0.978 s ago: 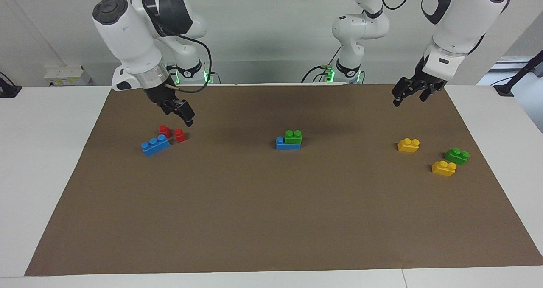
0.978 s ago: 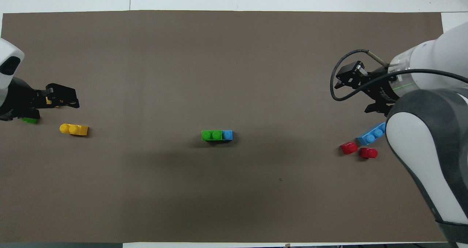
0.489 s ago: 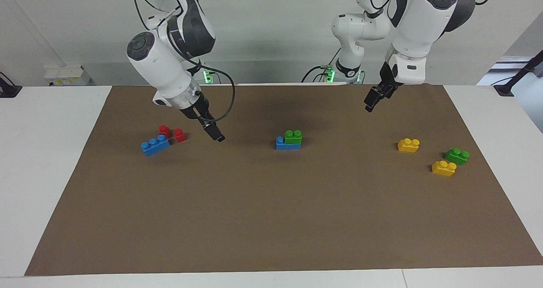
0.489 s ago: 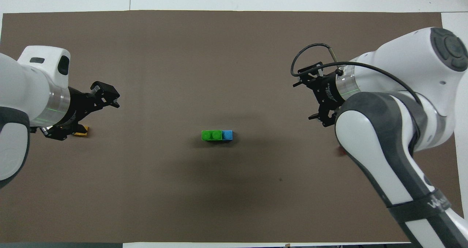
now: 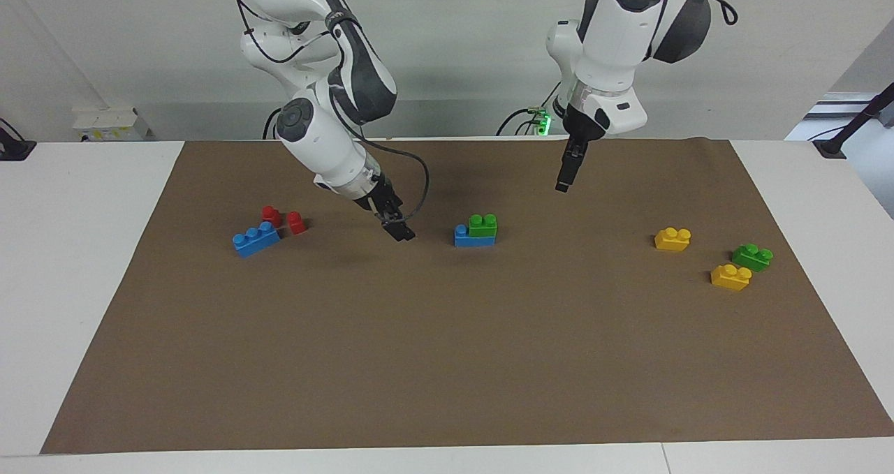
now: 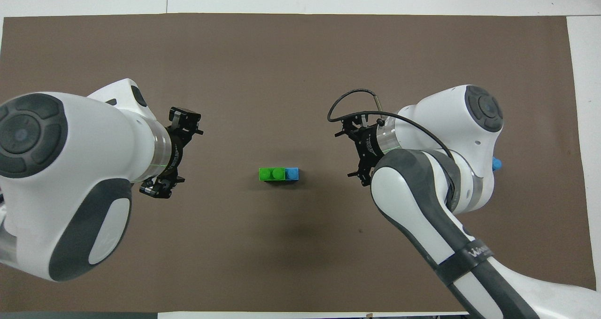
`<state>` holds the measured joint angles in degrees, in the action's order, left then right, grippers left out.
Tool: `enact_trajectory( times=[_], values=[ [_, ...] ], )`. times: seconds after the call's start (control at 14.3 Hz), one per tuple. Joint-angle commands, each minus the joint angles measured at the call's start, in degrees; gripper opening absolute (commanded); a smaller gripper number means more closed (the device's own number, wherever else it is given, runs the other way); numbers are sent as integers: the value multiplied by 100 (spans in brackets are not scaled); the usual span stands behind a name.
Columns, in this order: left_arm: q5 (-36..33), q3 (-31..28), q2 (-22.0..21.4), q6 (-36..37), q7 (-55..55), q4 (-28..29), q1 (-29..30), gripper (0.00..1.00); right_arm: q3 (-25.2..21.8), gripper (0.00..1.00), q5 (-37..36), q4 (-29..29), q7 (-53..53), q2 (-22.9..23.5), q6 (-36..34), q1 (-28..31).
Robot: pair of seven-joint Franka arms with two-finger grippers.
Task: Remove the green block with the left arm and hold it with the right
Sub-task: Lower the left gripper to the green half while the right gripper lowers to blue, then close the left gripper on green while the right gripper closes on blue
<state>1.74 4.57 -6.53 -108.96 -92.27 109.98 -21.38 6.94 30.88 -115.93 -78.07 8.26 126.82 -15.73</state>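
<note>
Next, the right gripper grabs the blue brick by its bare end (image 6: 292, 174), since the green block (image 6: 271, 174) covers the brick up to its last stud.
The green block (image 5: 483, 225) (image 6: 271, 174) sits on a blue brick (image 5: 462, 237) (image 6: 292, 174) in the middle of the brown mat, leaving one blue stud bare. My left gripper (image 5: 563, 181) (image 6: 176, 153) hangs open over the mat, on the left arm's side of the stack and clear of it. My right gripper (image 5: 398, 233) (image 6: 353, 152) is open too. It is low over the mat beside the stack on the right arm's side, a short gap from the blue brick. Neither gripper holds anything.
A second green block (image 5: 752, 256) and two yellow bricks (image 5: 672, 239) (image 5: 730, 276) lie toward the left arm's end. A loose blue brick (image 5: 255, 239) and two red pieces (image 5: 272, 215) (image 5: 297, 222) lie toward the right arm's end.
Both arms have swung in from the table's ends toward the middle stack. The right gripper has also come down close to the mat. The bricks have not moved.
</note>
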Motion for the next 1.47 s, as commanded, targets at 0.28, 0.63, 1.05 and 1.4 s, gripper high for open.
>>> enact_trajectory(
  times=[0.28, 0.63, 1.05, 1.4],
  values=[
    [-33, -97, 502, -915, -2275, 366, -850, 100, -8, 99, 988, -597, -549, 140, 1203, -544],
    [-59, -97, 907, -1189, -3191, 471, -1175, 100, -8, 99, 1149, -580, -1237, 438, 1934, -923],
    [-156, -114, 1119, -1540, -3886, 778, -1325, 100, -8, 99, 1157, -571, -1228, 764, 2268, -1292],
    [-165, -115, 1101, -2085, -4001, 1051, -1281, 100, -8, 99, 1332, -571, -1202, 984, 2593, -1486]
  ],
)
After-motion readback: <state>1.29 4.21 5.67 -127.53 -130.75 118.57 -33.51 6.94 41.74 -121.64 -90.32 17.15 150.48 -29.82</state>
